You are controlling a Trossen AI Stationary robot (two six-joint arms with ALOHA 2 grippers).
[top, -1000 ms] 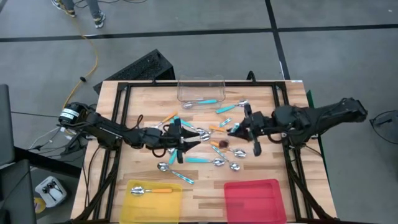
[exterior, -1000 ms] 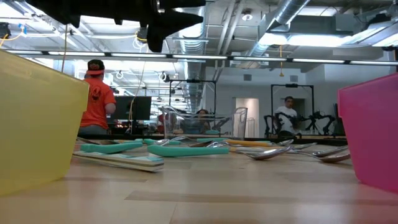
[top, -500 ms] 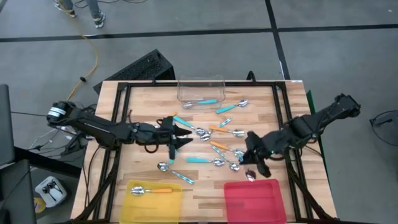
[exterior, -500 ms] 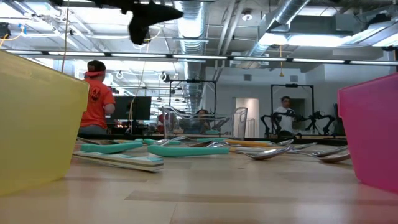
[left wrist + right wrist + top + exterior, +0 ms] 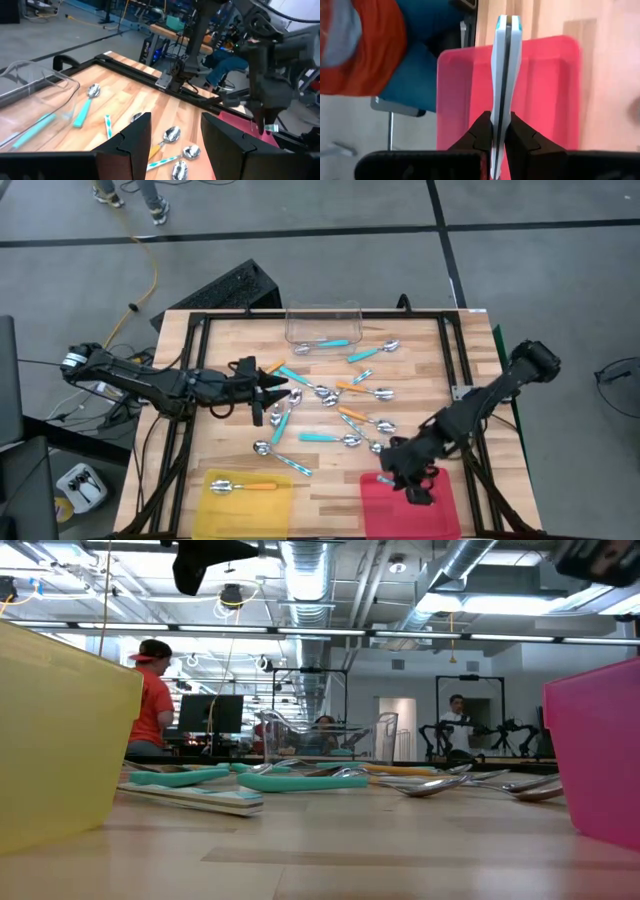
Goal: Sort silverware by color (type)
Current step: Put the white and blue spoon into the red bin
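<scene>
The spoon's handle [image 5: 505, 60] hangs above the red tray [image 5: 545, 95] in the wrist view, so my right gripper needs to keep holding the spoon until it is lower.
Several spoons [image 5: 335, 415] with teal, orange or teal-and-white patterned handles lie scattered on the middle of the wooden table. My right gripper [image 5: 402, 477] hangs over the far edge of the red tray [image 5: 440, 510], shut on a spoon with a pale teal handle [image 5: 502, 70]; its bowl is hidden. My left gripper [image 5: 276, 393] is open above the left part of the scatter with nothing between its fingers [image 5: 175, 142]. One orange-handled spoon [image 5: 245, 487] lies flat in the yellow tray [image 5: 275, 505]. My right gripper pinches the teal handle [image 5: 501, 117] between its two fingers. The fingers slant down from the table's far right. The handle is seen edge-on and sticks out forward past the fingertips. It is lifted clear above the red tray.
A clear tub [image 5: 322, 323] with a teal-handled spoon inside stands at the far edge. The black frame [image 5: 190, 370] runs around the table. The yellow and red trays sit at the near edge, with bare wood between them. A person in an orange shirt [image 5: 150, 705] stands beyond the table.
My right gripper has carried the teal-handled spoon from the middle of the scatter toward the near edge and down over the red tray, tipping to point downward. My left gripper has drawn back toward the table's left edge and risen, staying open.
</scene>
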